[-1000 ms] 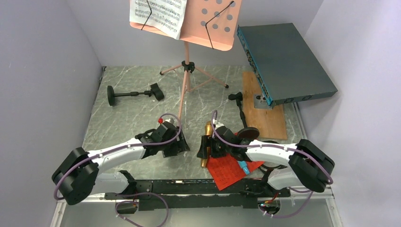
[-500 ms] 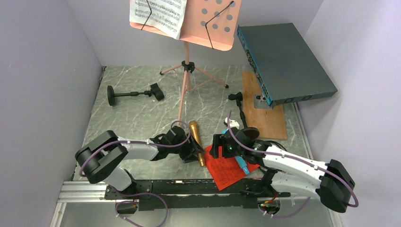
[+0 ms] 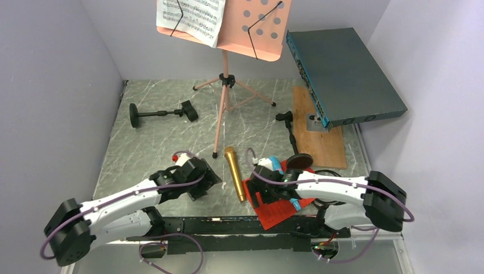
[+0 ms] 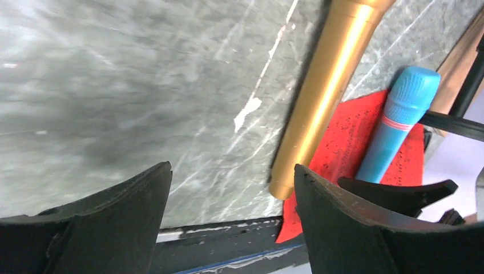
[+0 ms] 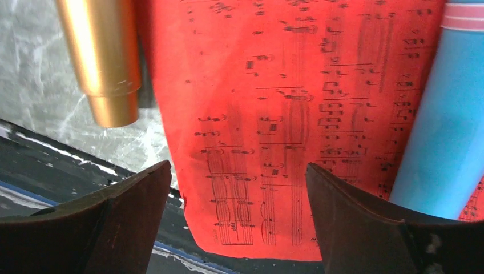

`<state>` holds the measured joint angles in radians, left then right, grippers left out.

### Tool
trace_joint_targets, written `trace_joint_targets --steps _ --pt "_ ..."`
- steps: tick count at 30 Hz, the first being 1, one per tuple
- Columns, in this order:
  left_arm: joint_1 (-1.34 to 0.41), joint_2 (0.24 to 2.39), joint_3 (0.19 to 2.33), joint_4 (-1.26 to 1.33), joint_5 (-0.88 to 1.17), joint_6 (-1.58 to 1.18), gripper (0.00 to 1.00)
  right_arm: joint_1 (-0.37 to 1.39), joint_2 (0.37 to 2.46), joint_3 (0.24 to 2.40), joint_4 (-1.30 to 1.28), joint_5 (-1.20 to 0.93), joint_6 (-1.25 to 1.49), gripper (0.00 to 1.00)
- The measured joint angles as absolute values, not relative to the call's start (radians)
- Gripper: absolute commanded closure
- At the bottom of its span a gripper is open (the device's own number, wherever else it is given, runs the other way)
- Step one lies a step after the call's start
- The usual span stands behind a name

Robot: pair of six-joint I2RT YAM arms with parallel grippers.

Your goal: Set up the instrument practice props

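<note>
I will grab the red sheet-music page next with my right gripper by its side next to the gold microphone. The page's far edge isn't free to lift off the table yet, because the blue microphone lies across it.
The pink hole-punched music desk (image 3: pixel 254 28) stands on its tripod legs (image 3: pixel 227 85) at the back with a white page (image 3: pixel 191 17) on it. The gold microphone (image 3: pixel 234 172) lies flat on the table between the arms, also in the left wrist view (image 4: pixel 331 97) and the right wrist view (image 5: pixel 103 57). The red page (image 3: pixel 278 208) lies near the front edge with the blue microphone (image 3: pixel 283 180) on it. My left gripper (image 3: pixel 200 185) is open and empty, left of the gold microphone. My right gripper (image 3: pixel 265 194) is open, low over the red page (image 5: pixel 285 114).
One black round-based pole (image 3: pixel 160 113) lies flat at the back left. The other pole's round base (image 3: pixel 301 160) is beside my right arm. A wooden board (image 3: pixel 319 128) and a large dark-teal box (image 3: pixel 342 77) are at the right. The black front rail (image 3: pixel 228 225) is just below the red page.
The gold microphone went from my right gripper's side to lying flat on the table. My left gripper has drawn back to the left. My right gripper has moved over the red page.
</note>
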<state>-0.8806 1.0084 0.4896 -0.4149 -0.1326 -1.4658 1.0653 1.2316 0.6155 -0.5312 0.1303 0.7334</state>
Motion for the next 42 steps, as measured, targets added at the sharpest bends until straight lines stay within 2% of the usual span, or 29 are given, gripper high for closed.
trace_joint_targets --steps 4,10,13,19,24,28,38,42 --pt "-0.880 0.892 0.527 -0.580 -0.220 -1.427 0.12 1.187 1.346 0.713 -0.583 0.223 0.734 0.04" --pt "-0.878 0.842 0.552 -0.635 -0.239 -1.367 0.11 1.254 1.497 0.801 -0.615 0.385 0.752 0.14" --pt "-0.878 0.893 0.552 -0.626 -0.205 -1.346 0.11 1.256 1.511 0.803 -0.583 0.408 0.746 0.29" --pt "-0.873 0.995 0.552 -0.547 -0.097 -1.313 0.11 1.244 1.462 0.719 -0.431 0.365 0.750 0.78" --pt "-0.859 1.063 0.572 -0.475 -0.018 -1.279 0.11 1.233 1.427 0.683 -0.414 0.393 0.769 0.92" --pt "-0.849 1.126 0.609 -0.402 0.044 -1.260 0.12 1.232 1.383 0.661 -0.420 0.418 0.770 0.97" --pt "-0.790 1.360 0.636 -0.072 0.254 -1.260 0.17 1.214 1.097 0.524 -0.340 0.431 0.739 0.98" --pt "-0.783 1.452 0.645 0.086 0.329 -1.275 0.20 1.198 1.045 0.494 -0.317 0.413 0.722 0.98"
